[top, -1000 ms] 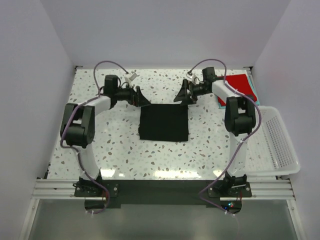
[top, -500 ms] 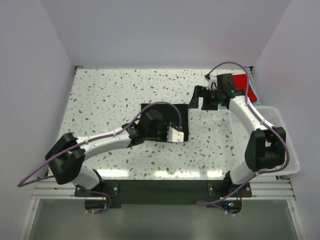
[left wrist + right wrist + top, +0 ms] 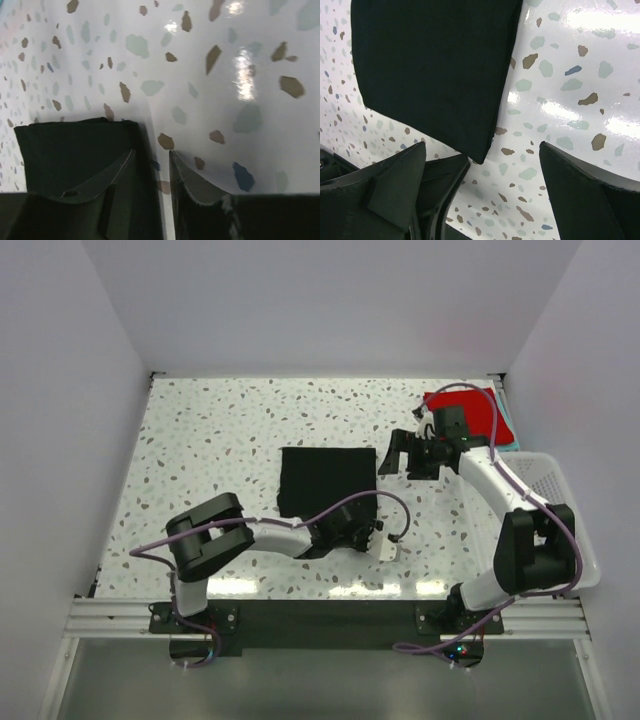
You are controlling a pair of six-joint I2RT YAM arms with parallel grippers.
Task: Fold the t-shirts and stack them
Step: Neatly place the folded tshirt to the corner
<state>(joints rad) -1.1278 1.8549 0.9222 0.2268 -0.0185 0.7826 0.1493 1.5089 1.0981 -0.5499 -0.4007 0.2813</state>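
The folded black t-shirt will go onto the stack, so my right gripper will next take it by its side edge nearest the red t-shirt (image 3: pixel 468 406).
A folded black t-shirt (image 3: pixel 327 480) lies flat at the table's middle. My left gripper (image 3: pixel 358 528) reaches along its near edge, close to the near right corner. In the left wrist view the left gripper (image 3: pixel 151 151) has its jaws narrowed, with the black t-shirt (image 3: pixel 75 150) edge and a strip of table in the gap; a grip does not show. My right gripper (image 3: pixel 395 455) stands open just right of the far right corner. In the right wrist view the right gripper (image 3: pixel 482 145) is spread wide, and a black t-shirt (image 3: pixel 435 60) corner points between the fingers. A red t-shirt (image 3: pixel 468 406) lies on a teal one (image 3: pixel 509 428) at the far right.
A white mesh basket (image 3: pixel 562 525) hangs over the table's right edge, beside the right arm. White walls close in the table on the left, back and right. The left arm's cable loops over the table near the shirt's near edge.
My left arm swung from the shirt's far left corner round to its near edge, and its jaws narrowed. My right gripper moved from the far edge to the shirt's right side, staying open.
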